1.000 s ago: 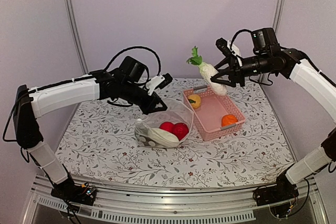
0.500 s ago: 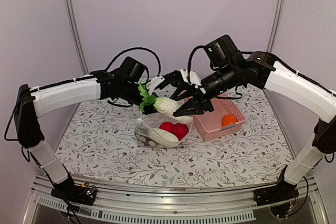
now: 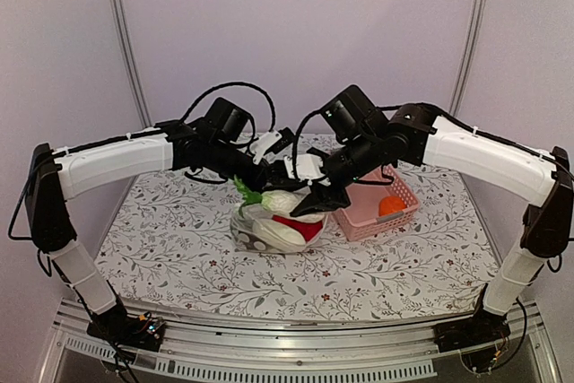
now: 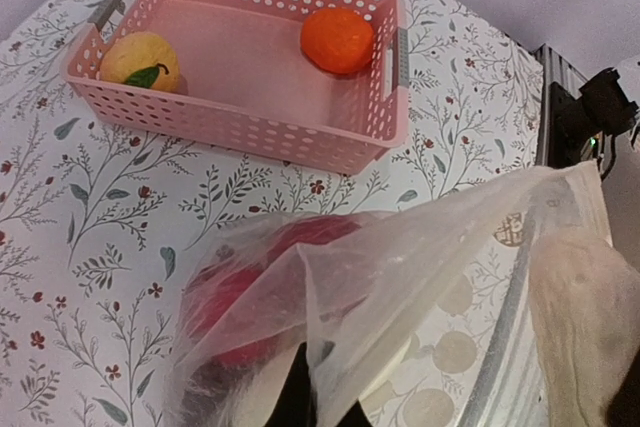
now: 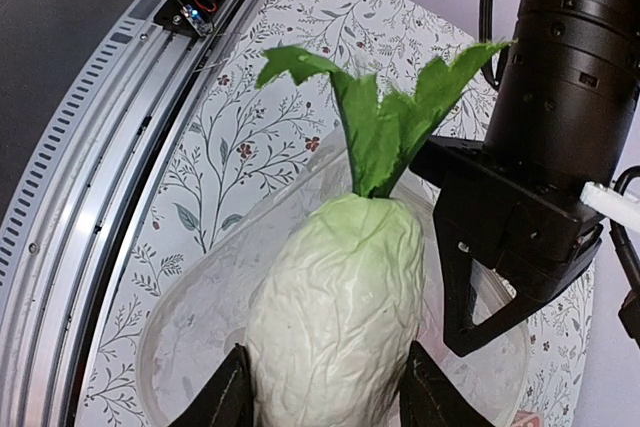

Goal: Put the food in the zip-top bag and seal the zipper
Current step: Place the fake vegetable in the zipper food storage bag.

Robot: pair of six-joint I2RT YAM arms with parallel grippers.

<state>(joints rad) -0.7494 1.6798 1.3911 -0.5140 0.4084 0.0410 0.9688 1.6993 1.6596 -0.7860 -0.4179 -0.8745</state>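
The radish is above the bag, leaves past the edge of the bag's opening, so if I opened now, it would end across that edge. My right gripper should lower the radish in.
The clear zip-top bag (image 3: 262,230) lies left of the basket with red food (image 3: 300,227) inside. My left gripper (image 3: 260,187) is shut on the bag's upper edge and holds the mouth up; its tips (image 4: 320,412) pinch the film. My right gripper (image 3: 303,204) is shut on a white radish with green leaves (image 3: 273,199), leaves first at the mouth. In the right wrist view the radish (image 5: 340,317) sits between my fingers (image 5: 225,392) over the open bag (image 5: 190,337). The zipper (image 4: 505,332) runs along the mouth edge.
The pink basket (image 3: 369,213) stands right of the bag and holds an orange (image 3: 391,205). In the left wrist view the basket (image 4: 240,127) holds the orange (image 4: 338,39) and a yellow fruit (image 4: 140,59). The table's front rail (image 5: 90,147) is near.
My right arm swung left from above the basket and came down with the radish to the bag's mouth. The left arm has kept its hold on the bag.
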